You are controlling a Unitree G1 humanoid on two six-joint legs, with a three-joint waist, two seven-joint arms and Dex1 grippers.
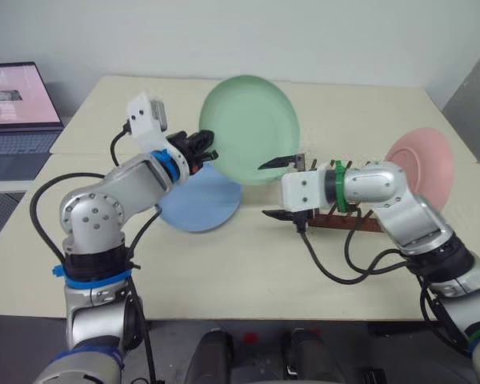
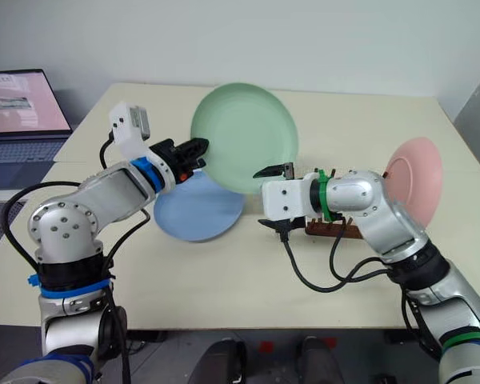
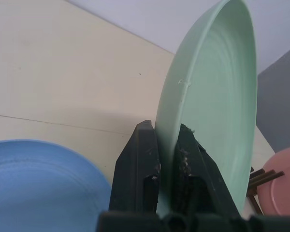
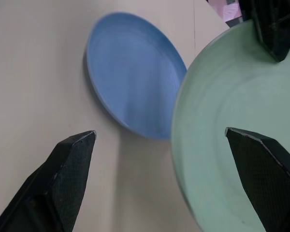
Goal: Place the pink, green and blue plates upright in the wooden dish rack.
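Note:
The green plate is far too wide across its side [image 1: 250,128], so the robot's right gripper should grab the plate by its free rim next.
The green plate [image 1: 248,128] hangs upright in the air above the table, with my left gripper [image 1: 206,148] shut on its left rim; the left wrist view shows the rim pinched between the fingers [image 3: 142,159]. My right gripper [image 1: 264,190] stands open just beside the plate's lower right edge, apart from it. The blue plate [image 1: 204,204] lies flat on the table under the green one. The pink plate [image 1: 422,164] stands upright at the right end of the wooden dish rack [image 1: 344,222], which my right arm mostly hides.
An open laptop [image 1: 16,104] sits on a separate surface at the far left. The table's front edge [image 1: 240,316] runs beneath my arms. A grey wall panel [image 1: 476,96] borders the table at the right.

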